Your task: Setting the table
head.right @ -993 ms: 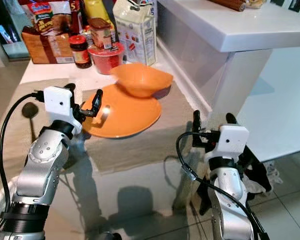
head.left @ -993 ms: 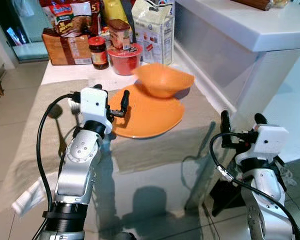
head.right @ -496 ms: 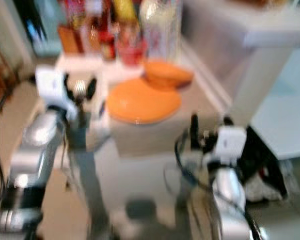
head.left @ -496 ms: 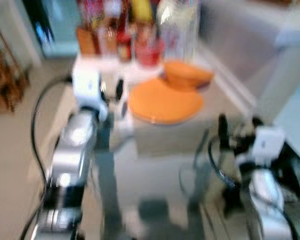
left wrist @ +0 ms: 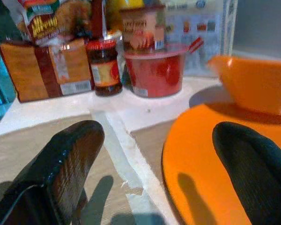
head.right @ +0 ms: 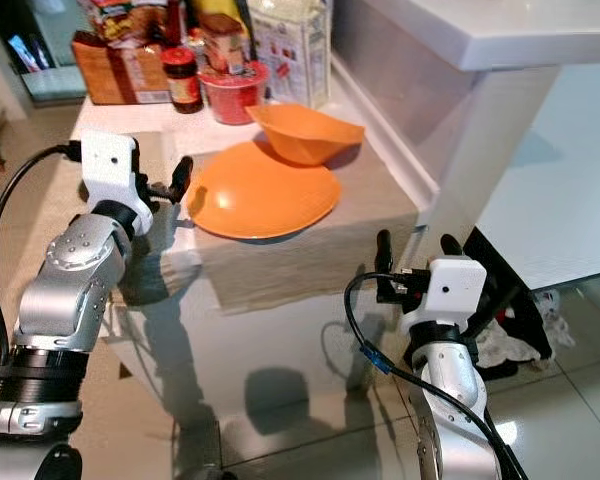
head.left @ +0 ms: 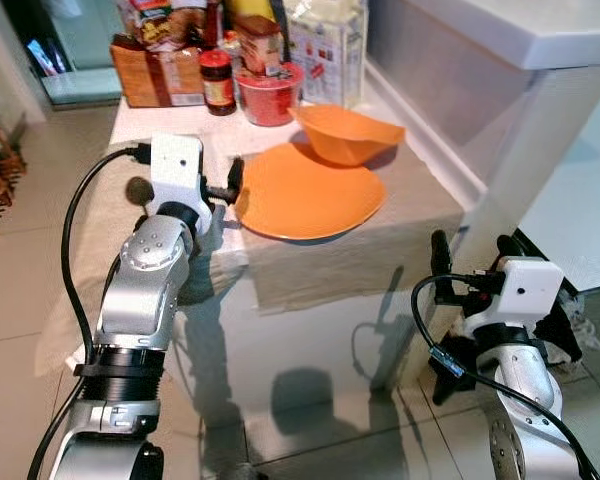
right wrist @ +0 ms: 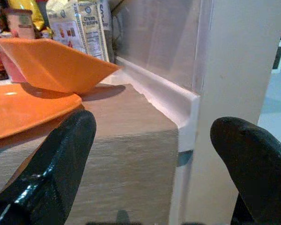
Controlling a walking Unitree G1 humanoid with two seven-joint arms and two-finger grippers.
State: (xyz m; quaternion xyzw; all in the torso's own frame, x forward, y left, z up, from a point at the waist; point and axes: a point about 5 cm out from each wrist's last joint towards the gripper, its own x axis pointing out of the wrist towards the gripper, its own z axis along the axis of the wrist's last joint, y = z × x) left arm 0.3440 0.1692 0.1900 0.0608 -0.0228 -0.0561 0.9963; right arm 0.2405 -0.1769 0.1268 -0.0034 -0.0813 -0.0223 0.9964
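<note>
My left gripper grabs the plate by its thin rim (head.left: pixel 239 208) next, since the plate's broad side (head.left: pixel 305 195) is far wider than the open fingers.
An orange plate (head.left: pixel 310 192) lies on a beige cloth (head.left: pixel 325 262) on the table, with an orange bowl (head.left: pixel 346 134) resting at its far right rim. My left gripper (head.left: pixel 225 190) is raised just left of the plate's edge, open and holding nothing; the left wrist view shows its fingers (left wrist: pixel 65 168) spread before the plate (left wrist: pixel 201 159) and bowl (left wrist: pixel 253 84). A dark spoon (head.left: pixel 137 189) lies on the cloth behind that wrist. My right gripper (head.left: pixel 472 255) is open beside the table's near right corner, at about the height of the table top (right wrist: pixel 150 136).
Groceries crowd the table's far end: a bread pack (head.left: pixel 158 75), a jar (head.left: pixel 217 82), a red tub (head.left: pixel 270 95) and a carton (head.left: pixel 325 45). A white counter (head.left: pixel 520 35) stands right of the table. Tiled floor (head.left: pixel 310 400) lies in front, with dark clutter (head.right: pixel 505 290) at the right.
The whole picture shifted and blurred half a second ago, so the camera moved; the table now sits a little farther off. Both grippers stay open, the left still beside the plate.
</note>
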